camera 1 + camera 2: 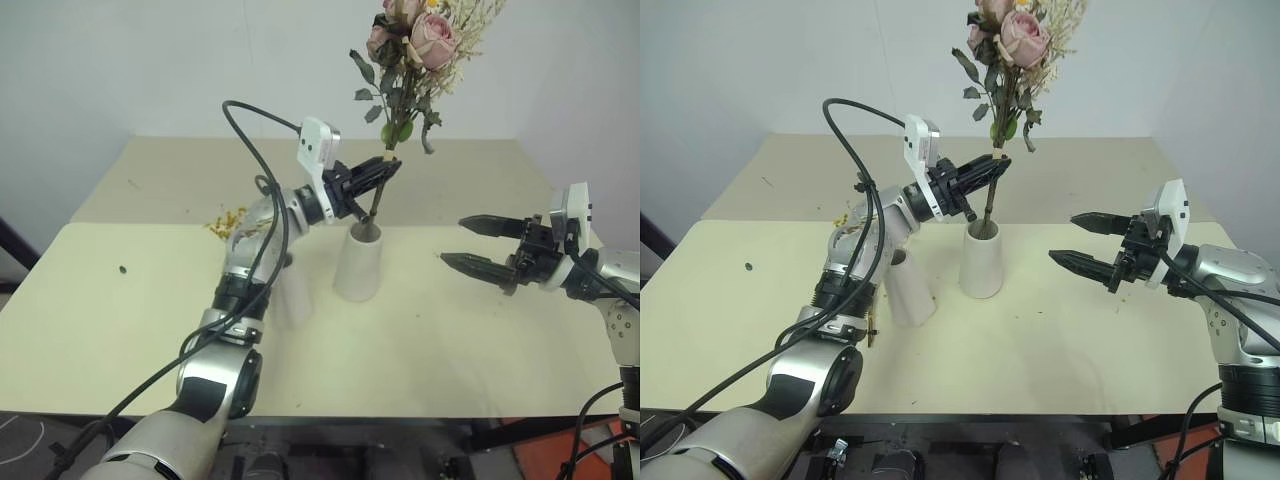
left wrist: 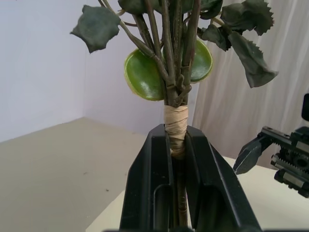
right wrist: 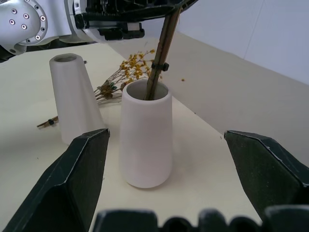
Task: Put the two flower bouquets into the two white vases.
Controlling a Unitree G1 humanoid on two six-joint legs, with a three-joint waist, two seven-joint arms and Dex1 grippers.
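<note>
My left gripper opens next, since the lower stems of the rose bouquet stand inside the wider white vase's opening (image 1: 366,232). The bouquet would stay in the vase.
The pink rose bouquet (image 1: 415,45) stands upright with its stems dipped into the mouth of the wider white vase (image 1: 358,262) at the table's middle. My left gripper (image 1: 390,168) is shut on the taped stem bundle (image 2: 175,130) just above the vase. Half hidden behind my left arm stands the narrow-mouthed white vase (image 1: 908,288), empty. The bouquet of small yellow blossoms (image 1: 228,220) lies flat on the table to the left of that vase. To the right of the vases my right gripper (image 1: 453,241) hovers open, pointing toward them with nothing between its fingers.
A grey-beige strip lies between the cream table (image 1: 480,340) and a white wall at the back. A small dark speck (image 1: 123,269) lies at the left. My left arm's black cable (image 1: 262,170) loops above the table near the narrow vase.
</note>
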